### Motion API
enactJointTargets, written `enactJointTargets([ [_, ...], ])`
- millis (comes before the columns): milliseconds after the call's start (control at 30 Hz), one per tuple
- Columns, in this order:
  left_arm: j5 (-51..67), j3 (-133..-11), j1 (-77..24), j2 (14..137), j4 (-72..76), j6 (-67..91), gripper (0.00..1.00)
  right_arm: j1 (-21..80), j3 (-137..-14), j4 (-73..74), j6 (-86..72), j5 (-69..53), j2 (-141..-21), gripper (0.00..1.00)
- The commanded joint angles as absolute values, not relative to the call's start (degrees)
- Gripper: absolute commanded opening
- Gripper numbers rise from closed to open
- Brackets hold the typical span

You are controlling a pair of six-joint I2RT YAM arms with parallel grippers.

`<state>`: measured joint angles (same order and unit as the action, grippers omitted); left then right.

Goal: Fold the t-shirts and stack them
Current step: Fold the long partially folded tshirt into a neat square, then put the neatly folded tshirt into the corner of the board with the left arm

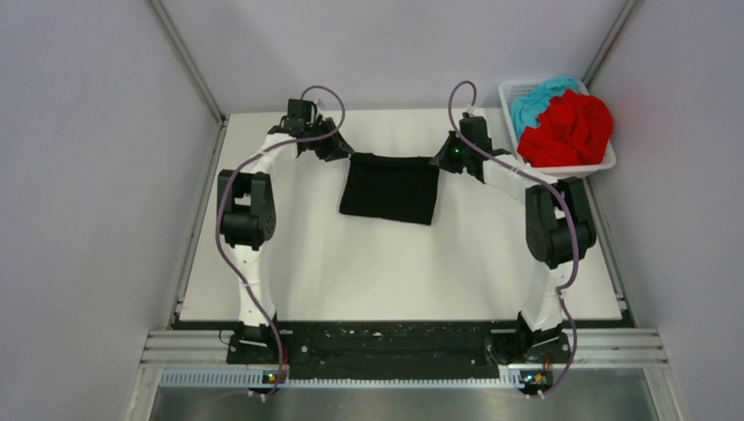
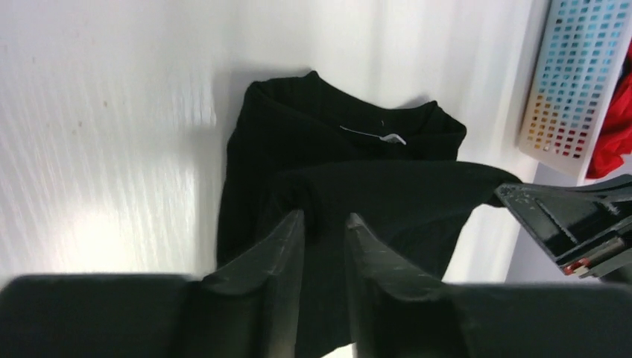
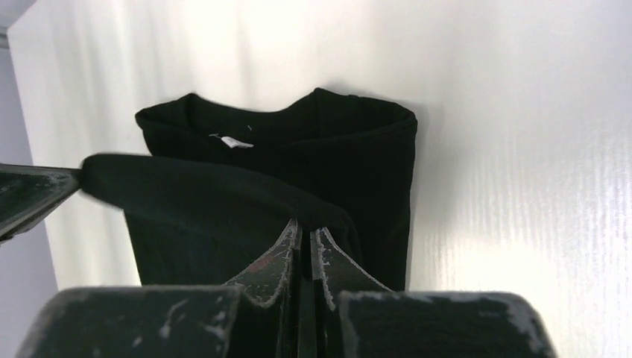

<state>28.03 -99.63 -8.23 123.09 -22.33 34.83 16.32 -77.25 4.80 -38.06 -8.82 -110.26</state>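
Observation:
The black t-shirt [image 1: 390, 189] needs to be folded and slid aside for stacking, so my left gripper, already holding the shirt's raised edge opposite my right gripper, should next lay that edge down over the collar.
The black t-shirt [image 1: 390, 189] lies folded at the back middle of the table, collar toward the back, and its hem edge, folded over toward the collar, is raised between the two grippers. My left gripper [image 1: 338, 151] is at the left end of that raised edge. Its jaws [image 2: 326, 216] stand a little apart, with black cloth [image 2: 387, 194] in the gap at their tips. My right gripper [image 1: 443, 160] is at the right end, its fingers [image 3: 306, 226] shut on the cloth [image 3: 223, 194]. The red t-shirt [image 1: 570, 130] and the teal-blue t-shirt [image 1: 535, 98] are bunched in the basket.
The white mesh basket [image 1: 561, 169] stands at the back right corner of the table, close behind the right arm; the left wrist view shows its wall [image 2: 574, 74]. Grey walls enclose the table on three sides.

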Motion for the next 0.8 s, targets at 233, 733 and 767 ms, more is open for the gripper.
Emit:
enactJointTargets([
  [233,29.71,-105.76,-8.63,122.01,-18.62,33.11,0.99,14.22,-82.21,3.64,-37.53,-1.71,-108.99,0.91],
  [733,23.96,-100.09,-11.09,125.12,-29.23,23.8,0.8,14.94,-62.8,2.79,-33.37,-8.89,-87.52,0.99],
  [767,23.9,-100.54,-11.6,126.15,-29.25,23.66,0.77,14.9,-61.77,3.28,-33.32,-8.43,-85.94,0.99],
])
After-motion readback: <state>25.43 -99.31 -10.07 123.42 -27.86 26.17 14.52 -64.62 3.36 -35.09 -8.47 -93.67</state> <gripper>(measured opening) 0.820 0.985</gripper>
